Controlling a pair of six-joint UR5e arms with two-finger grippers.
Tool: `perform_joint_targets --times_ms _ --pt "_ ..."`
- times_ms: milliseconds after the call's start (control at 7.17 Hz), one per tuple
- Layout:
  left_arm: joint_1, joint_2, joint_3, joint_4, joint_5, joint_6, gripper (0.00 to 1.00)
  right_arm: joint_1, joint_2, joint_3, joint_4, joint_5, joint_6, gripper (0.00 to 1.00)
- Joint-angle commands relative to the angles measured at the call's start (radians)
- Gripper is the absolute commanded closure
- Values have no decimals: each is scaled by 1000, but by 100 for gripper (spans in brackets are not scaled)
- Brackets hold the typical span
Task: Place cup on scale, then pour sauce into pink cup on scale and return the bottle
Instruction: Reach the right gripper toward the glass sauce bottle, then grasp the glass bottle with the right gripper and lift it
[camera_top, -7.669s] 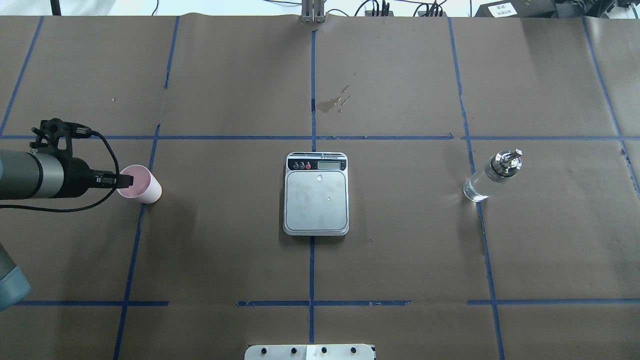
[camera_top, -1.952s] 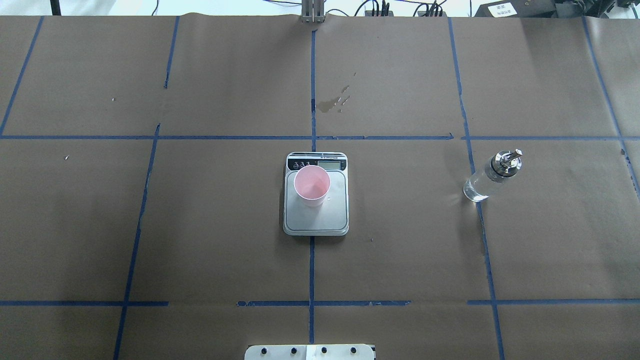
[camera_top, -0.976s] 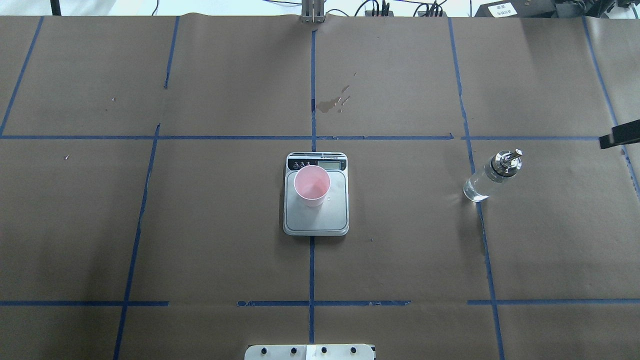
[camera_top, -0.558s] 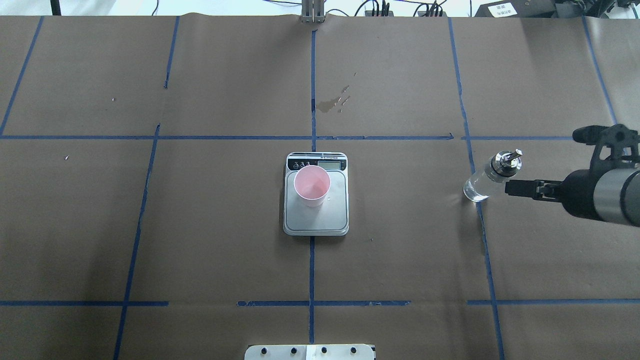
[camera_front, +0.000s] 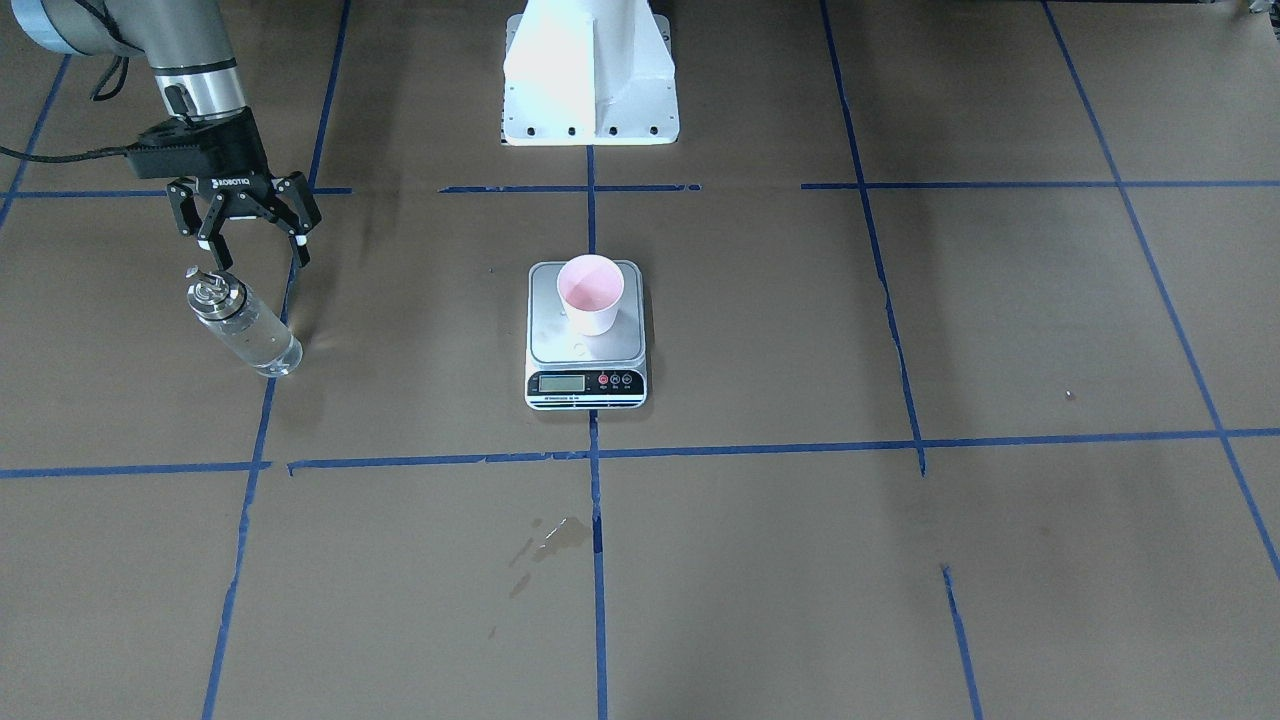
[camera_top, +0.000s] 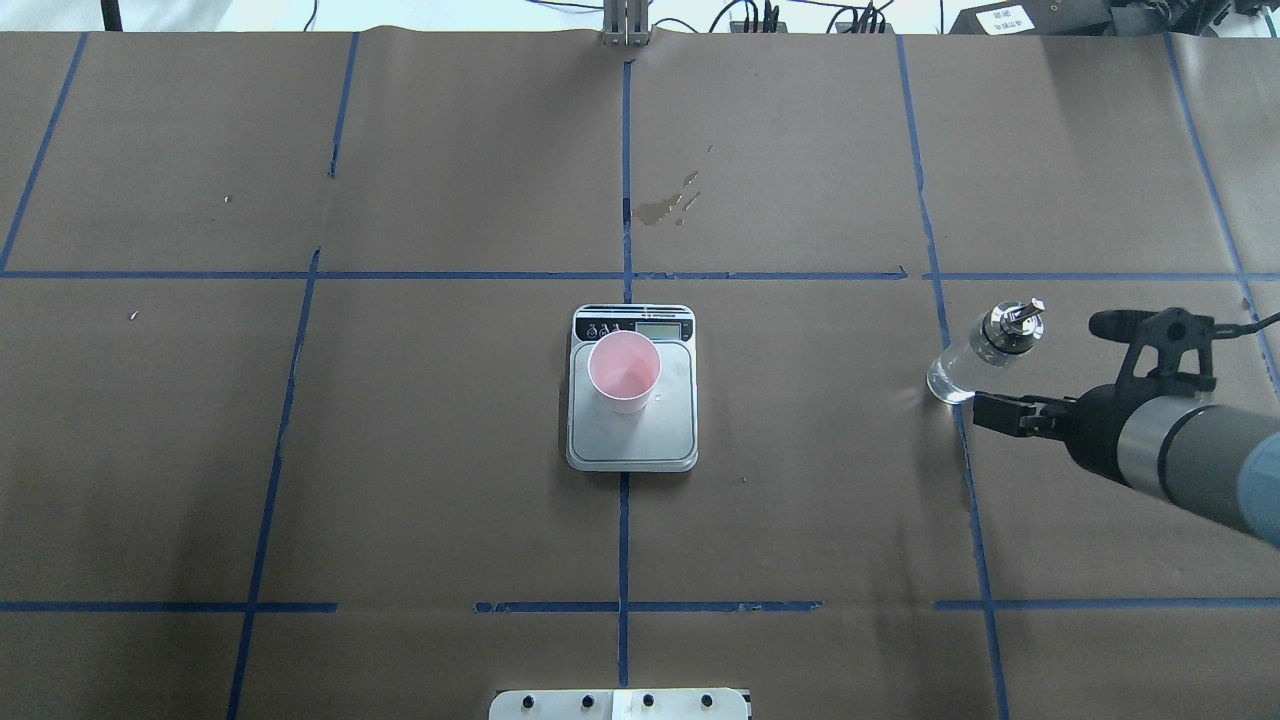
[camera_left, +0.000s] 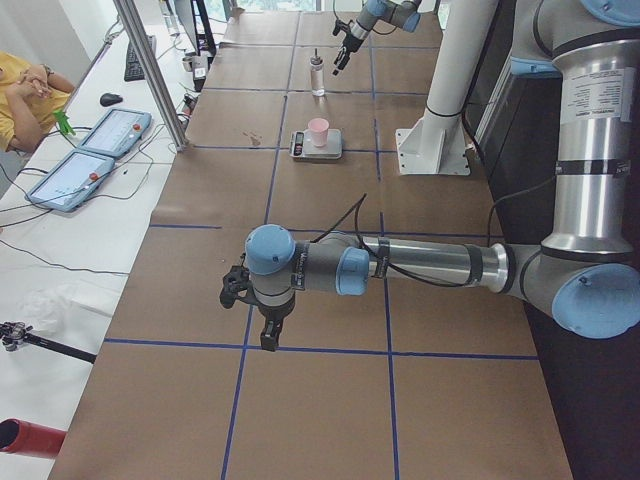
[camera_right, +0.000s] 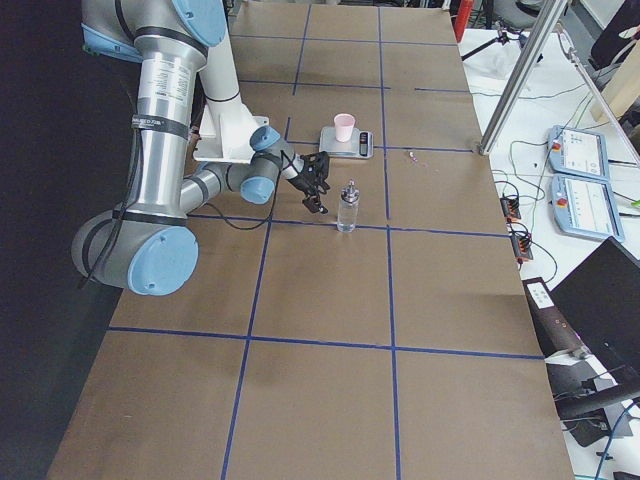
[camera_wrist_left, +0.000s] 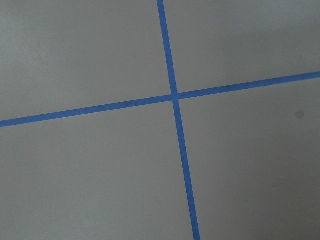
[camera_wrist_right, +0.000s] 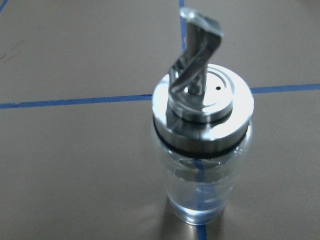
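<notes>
I will grab the bottle around its straight glass body with my right gripper next, because the bottle's metal top slopes up into a narrow spout. Then I can pour.
The pink cup stands upright on the steel platform of the scale at the table's middle; the overhead view shows the cup on the scale too. The clear glass bottle with its metal pour spout stands on the table with clear sauce inside. My right gripper is open, just robot-side of the bottle, not touching it. The right wrist view shows the bottle close up. My left gripper shows only in the exterior left view; I cannot tell if it is open.
A dark wet stain marks the brown paper beyond the scale. Blue tape lines cross the table. The robot's white base stands at the table edge. Operators' tablets lie on a side table.
The cup went from the left gripper at the table's left onto the scale, and the left arm left the overhead view. The right arm came in from the right to the bottle.
</notes>
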Motion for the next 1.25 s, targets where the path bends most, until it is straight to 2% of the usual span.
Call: perform_joint_targets --times_ms 0,837,1116 --pt "-1 4 -3 0 0 1 0 -5 58 -100 42 -70 -11 0" --pt "1 6 -6 0 0 0 0 -5 60 -132 45 -247 -28 0" --pt "-1 6 -9 0 0 0 0 -4 125 -167 45 -289 -28 0"
